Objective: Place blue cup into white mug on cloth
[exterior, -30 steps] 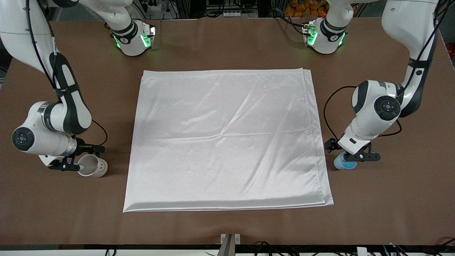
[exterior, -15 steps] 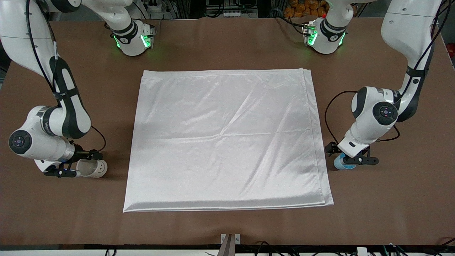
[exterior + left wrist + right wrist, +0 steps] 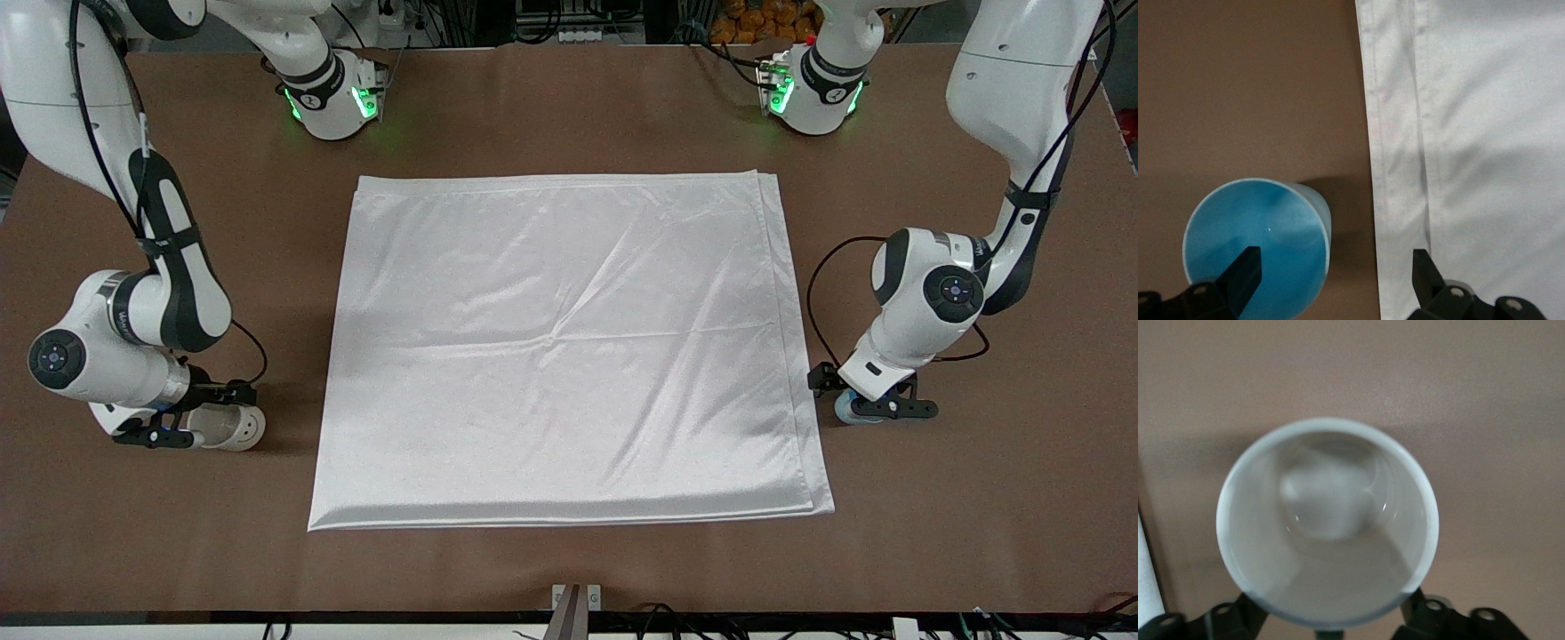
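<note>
My left gripper's fingers straddle the blue cup's right side (image 3: pixel 1323 233), one inside, so it is time to close now. Closing now would catch the blue cup.
The white mug (image 3: pixel 238 428) stands on the bare table beside the cloth (image 3: pixel 569 347), toward the right arm's end. Its dark dots face the front camera and its handle is hidden. My right gripper (image 3: pixel 204 414) is open and low astride the mug, one finger on each side; from above its rim (image 3: pixel 1328 520) fills the right wrist view. The blue cup (image 3: pixel 849 412) stands upright next to the cloth's edge toward the left arm's end. My left gripper (image 3: pixel 869 394) is open over it. In the left wrist view one finger (image 3: pixel 1245 270) is over the cup's mouth (image 3: pixel 1258 233) and the other is over the cloth's edge (image 3: pixel 1405 200).
The brown table (image 3: pixel 569 560) surrounds the cloth. The two arm bases with green lights (image 3: pixel 333 98) stand along the table's edge farthest from the front camera.
Both grippers have sunk lower over their objects. The right gripper has come down around the mug, and the left gripper has come down over the blue cup, shifting slightly toward the cloth.
</note>
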You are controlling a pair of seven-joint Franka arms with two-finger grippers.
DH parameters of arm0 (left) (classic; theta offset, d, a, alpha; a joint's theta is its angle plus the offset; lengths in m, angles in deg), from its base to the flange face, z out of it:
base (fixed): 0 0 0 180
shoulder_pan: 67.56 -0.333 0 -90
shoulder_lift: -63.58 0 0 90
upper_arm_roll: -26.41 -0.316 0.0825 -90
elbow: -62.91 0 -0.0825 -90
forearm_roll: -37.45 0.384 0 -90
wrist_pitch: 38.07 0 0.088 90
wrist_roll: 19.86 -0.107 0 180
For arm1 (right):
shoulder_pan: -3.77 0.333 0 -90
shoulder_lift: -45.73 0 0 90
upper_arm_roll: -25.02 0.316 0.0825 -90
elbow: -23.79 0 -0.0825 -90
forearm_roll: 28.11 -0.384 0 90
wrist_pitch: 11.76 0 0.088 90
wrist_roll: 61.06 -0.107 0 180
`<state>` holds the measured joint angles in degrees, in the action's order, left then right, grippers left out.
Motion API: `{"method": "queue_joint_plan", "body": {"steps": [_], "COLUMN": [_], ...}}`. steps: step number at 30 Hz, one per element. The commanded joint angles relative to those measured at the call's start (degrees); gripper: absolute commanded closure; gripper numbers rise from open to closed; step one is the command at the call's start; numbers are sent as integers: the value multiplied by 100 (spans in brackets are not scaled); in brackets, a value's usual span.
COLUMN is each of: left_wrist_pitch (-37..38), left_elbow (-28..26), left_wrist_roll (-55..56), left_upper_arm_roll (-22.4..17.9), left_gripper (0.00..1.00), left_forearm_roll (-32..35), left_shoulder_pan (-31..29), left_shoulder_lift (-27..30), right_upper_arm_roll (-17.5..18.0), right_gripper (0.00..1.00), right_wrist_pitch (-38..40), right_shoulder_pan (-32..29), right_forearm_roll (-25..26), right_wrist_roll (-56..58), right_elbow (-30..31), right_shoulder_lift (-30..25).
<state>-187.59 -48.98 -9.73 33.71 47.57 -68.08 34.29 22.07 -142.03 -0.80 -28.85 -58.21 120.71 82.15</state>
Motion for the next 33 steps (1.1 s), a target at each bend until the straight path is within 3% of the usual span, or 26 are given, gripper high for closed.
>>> {"method": "queue_joint_plan", "body": {"steps": [1, 4, 9, 14, 16, 26, 33], "left_wrist_pitch": [-78, -78, -78, -78, -69, -78, -78], "left_elbow": [168, 176, 194, 176, 176, 150, 159], "left_wrist_roll": [-37, -29, 15, 86, 86, 68, 68], "left_upper_arm_roll": [17, 17, 17, 17, 17, 17, 17], "left_gripper": [5, 29, 64, 85, 99, 100, 100], "left_forearm_roll": [157, 157, 148, 148, 148, 148, 148], "left_shoulder_pan": [-18, -18, -44, -45, -45, -36, -36], "left_shoulder_lift": [-173, -173, -173, -173, -165, -165, -147], "right_upper_arm_roll": [31, 31, 31, 31, 31, 49, 286], "right_gripper": [47, 62, 79, 98, 100, 100, 100], "right_wrist_pitch": [-7, -7, 2, 28, 37, 186, 678], "right_shoulder_pan": [-18, -18, -9, 26, 53, 61, 61], "right_forearm_roll": [-41, -41, -50, -41, -41, -32, -41], "right_wrist_roll": [-30, -30, -39, -30, -30, 225, 234], "right_elbow": [-121, -121, -112, -112, -112, -147, -366], "right_shoulder_lift": [68, 68, 68, 50, 24, -301, -556]}}
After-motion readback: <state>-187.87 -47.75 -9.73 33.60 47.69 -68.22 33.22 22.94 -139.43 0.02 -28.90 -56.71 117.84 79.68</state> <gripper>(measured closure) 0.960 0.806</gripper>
